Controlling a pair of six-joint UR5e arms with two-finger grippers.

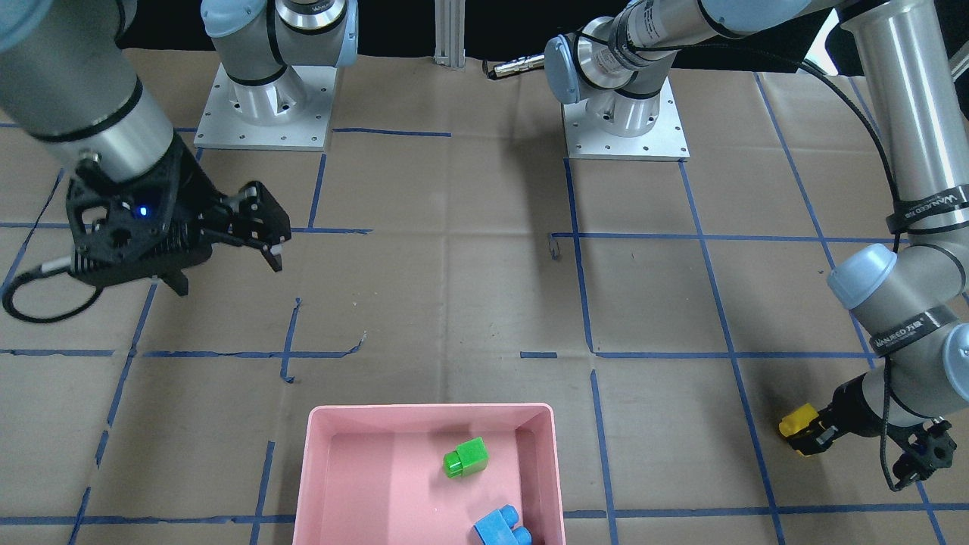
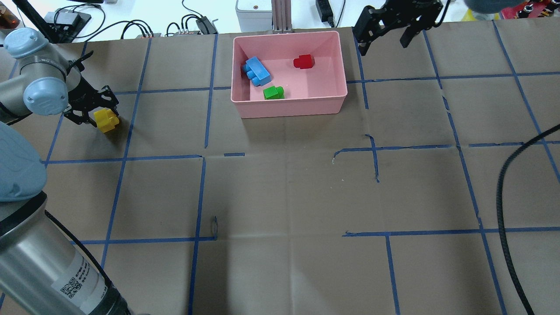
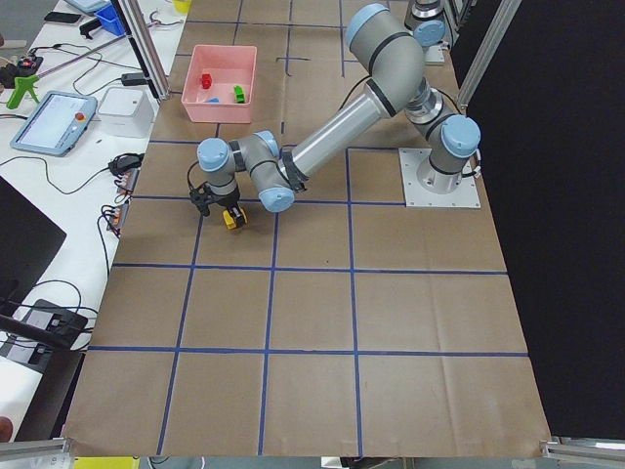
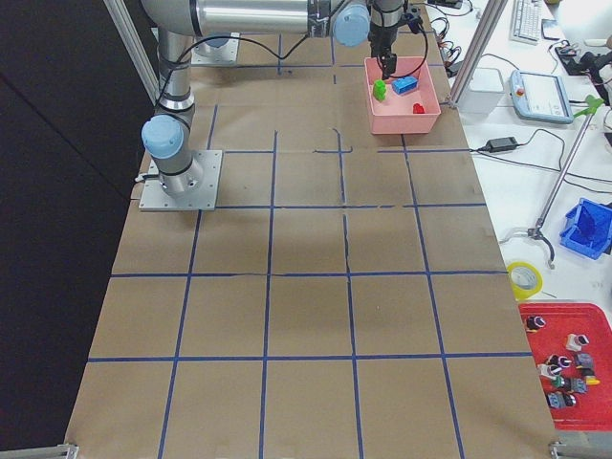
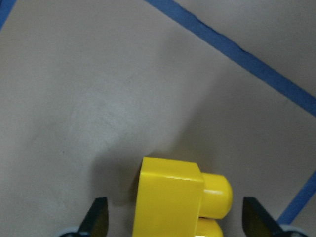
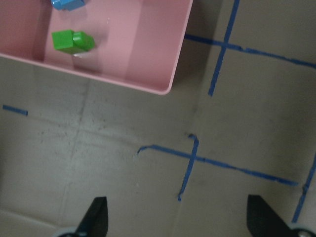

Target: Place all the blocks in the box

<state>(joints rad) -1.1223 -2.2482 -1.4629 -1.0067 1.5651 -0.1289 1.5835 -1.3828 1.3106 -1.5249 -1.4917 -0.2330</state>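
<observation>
I need to put the yellow block into the pink box (image 1: 391,472), so next I should grab it across its studs and flat base with my left gripper.
The yellow block (image 2: 106,120) lies on the brown paper at the far left, outside the box. My left gripper (image 2: 101,114) is open around it; in the left wrist view the fingers (image 5: 98,217) stand apart from the yellow block (image 5: 170,197) on both sides. The pink box (image 2: 288,111) holds the blue block (image 2: 257,72), the green block (image 2: 274,92) and the red block (image 2: 304,61). My right gripper (image 2: 383,43) is open and empty, in the air just right of the box's far right corner. In the right wrist view, the box (image 6: 163,49) and the green block (image 6: 71,41) lie below it.
A black cable (image 2: 507,183) hangs across the right side of the overhead view. The two arm bases (image 1: 624,129) stand at the robot's edge. Cables and devices (image 2: 197,24) lie past the far table edge behind the box. Blue tape lines grid the paper.
</observation>
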